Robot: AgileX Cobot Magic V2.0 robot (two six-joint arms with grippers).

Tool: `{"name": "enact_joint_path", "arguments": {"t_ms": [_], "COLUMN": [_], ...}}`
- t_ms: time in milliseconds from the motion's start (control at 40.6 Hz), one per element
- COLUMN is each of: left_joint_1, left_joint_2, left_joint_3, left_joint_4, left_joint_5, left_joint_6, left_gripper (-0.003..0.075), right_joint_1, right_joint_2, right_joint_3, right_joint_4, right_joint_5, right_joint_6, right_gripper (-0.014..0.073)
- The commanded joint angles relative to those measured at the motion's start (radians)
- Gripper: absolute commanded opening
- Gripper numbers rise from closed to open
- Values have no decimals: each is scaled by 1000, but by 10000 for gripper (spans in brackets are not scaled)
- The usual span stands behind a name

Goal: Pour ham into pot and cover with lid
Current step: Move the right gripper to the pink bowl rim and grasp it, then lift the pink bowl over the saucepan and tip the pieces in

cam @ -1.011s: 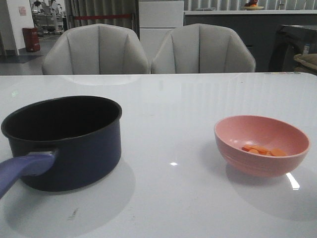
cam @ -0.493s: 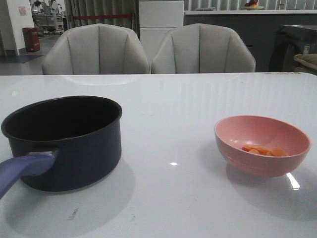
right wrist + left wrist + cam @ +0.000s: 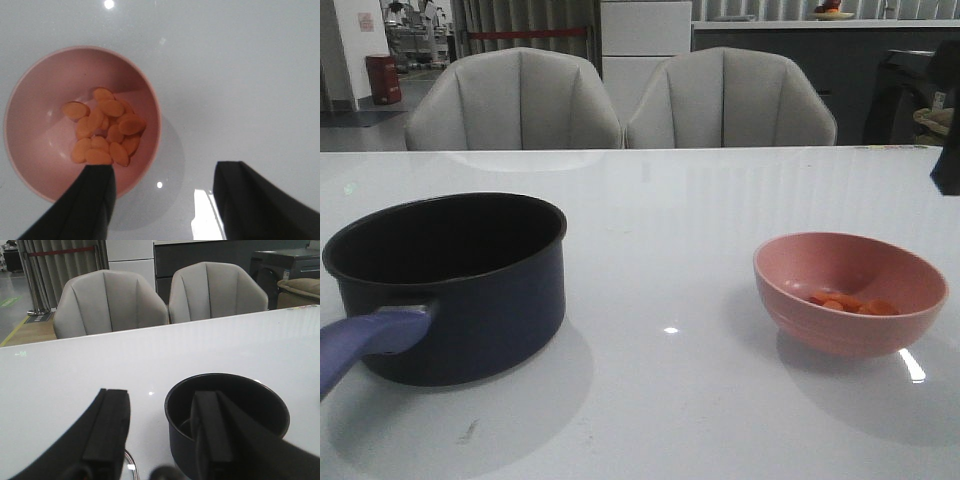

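Note:
I should next pinch the pink bowl by its thin rim [image 3: 942, 284] with my right gripper to pour the ham slices, since its opening is wider than my open fingers.
The dark navy pot [image 3: 470, 300] stands at the left of the white table, its purple-blue handle [image 3: 365, 345] pointing toward me. At the right a pink bowl [image 3: 840, 330] holds the orange ham [image 3: 850, 302] slices. In the right wrist view my right gripper [image 3: 165, 185] hangs open above the table beside the bowl [image 3: 35, 125], one finger over its rim near the ham [image 3: 107, 132]. My left gripper [image 3: 160, 410] is open and empty, close beside the pot [image 3: 240, 390]. Only a short arc of the lid's metal rim [image 3: 132, 465] shows between the left fingers.
Two grey chairs [image 3: 515, 100] [image 3: 730, 100] stand behind the table's far edge [image 3: 670, 152]. A dark part of my right arm [image 3: 948, 130] shows at the right edge of the front view, above and behind the bowl.
A dark part of the right arm has come into the front view at the right edge. The pot, bowl and ham have not moved.

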State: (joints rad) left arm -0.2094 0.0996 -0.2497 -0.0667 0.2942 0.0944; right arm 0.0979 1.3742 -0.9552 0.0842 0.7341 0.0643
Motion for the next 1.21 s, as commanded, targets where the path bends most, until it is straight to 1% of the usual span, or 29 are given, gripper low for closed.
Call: {"name": "enact_joint_path", "arguments": {"t_ms": [0,74,222,296,345,468,641,666,715,813,912,986,1060,1183], "left_joint_1": [-7,-7,-7,-7,-7,-7,-7,-7,-7,-7,-7,-7,-7,-7], "left_joint_2": [14,14,14,14,14,14,14,14,14,14,14,14,14,14], "left_joint_3": [-28,-28,-28,-28,-28,-28,-28,-28,-28,-28,-28,-28,-28,-28], "left_joint_4": [-2,-2,-2,-2,-2,-2,-2,-2,-2,-2,-2,-2,-2,-2], "left_joint_5": [-87,-87,-87,-87,-87,-87,-86,-86,-86,-86,-86,-86,-86,-86], "left_joint_6": [-2,-2,-2,-2,-2,-2,-2,-2,-2,-2,-2,-2,-2,-2], "left_gripper": [343,343,343,343,343,343,343,343,343,343,343,343,343,343], "right_joint_1": [-8,-8,-8,-8,-8,-8,-8,-8,-8,-8,11,49,111,229], "right_joint_2": [56,125,225,266,291,340,349,348,344,325,272,216,156,92], "right_joint_3": [-65,-89,-111,-116,-116,-116,-117,-123,-138,-182,-201,-201,-201,-201], "right_joint_4": [25,33,33,38,45,75,81,81,88,115,129,129,129,128], "right_joint_5": [-11,-7,-24,-34,-42,-69,-106,-115,-94,-50,-54,-105,-179,-311], "right_joint_6": [-40,-64,-64,-64,-64,-64,-64,-64,-64,-64,-64,-104,-149,-182], "right_gripper": [528,528,528,509,470,335,140,125,142,141,141,141,141,141]}}
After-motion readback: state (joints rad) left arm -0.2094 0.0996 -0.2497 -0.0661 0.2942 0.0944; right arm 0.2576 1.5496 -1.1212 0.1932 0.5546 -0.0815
